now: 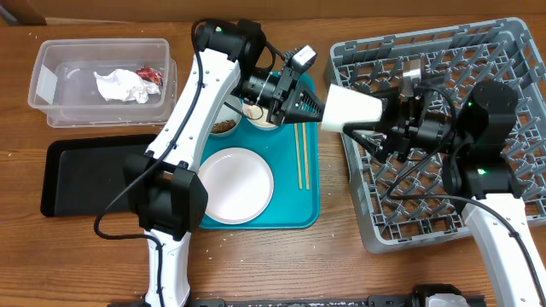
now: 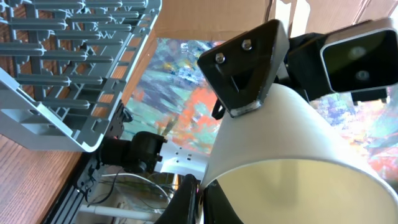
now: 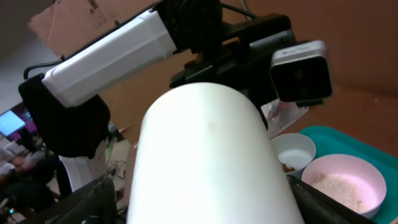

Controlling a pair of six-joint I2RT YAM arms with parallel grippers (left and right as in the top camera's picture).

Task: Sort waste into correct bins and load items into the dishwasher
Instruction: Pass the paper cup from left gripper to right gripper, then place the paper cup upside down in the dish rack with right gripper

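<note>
The right gripper needs to hold the white cup around its narrow end (image 1: 370, 109), so that the cup's rim stays free and the cup can be loaded with its opening down into the dish rack (image 1: 512, 51).
A white cup (image 1: 351, 109) hangs on its side in the air between both grippers, above the gap between the teal tray (image 1: 303, 213) and the grey dish rack (image 1: 512, 51). My left gripper (image 1: 317, 109) is shut on the cup's rim (image 2: 200, 199). My right gripper (image 1: 375, 115) straddles the cup's narrow end (image 3: 208, 205), with a small gap showing beside one finger. The cup fills both wrist views (image 2: 280, 143) (image 3: 205, 155). On the teal tray lie a white plate (image 1: 235, 185), chopsticks (image 1: 302, 158) and a pink bowl of rice (image 3: 342, 180).
The clear tub (image 1: 51, 85) at the back left holds a crumpled tissue (image 1: 118, 85) and a red wrapper (image 1: 150, 75). The black tray (image 1: 85, 170) lies in front of it. A small white bowl with brown bits (image 3: 295, 152) sits on the teal tray, under my left arm.
</note>
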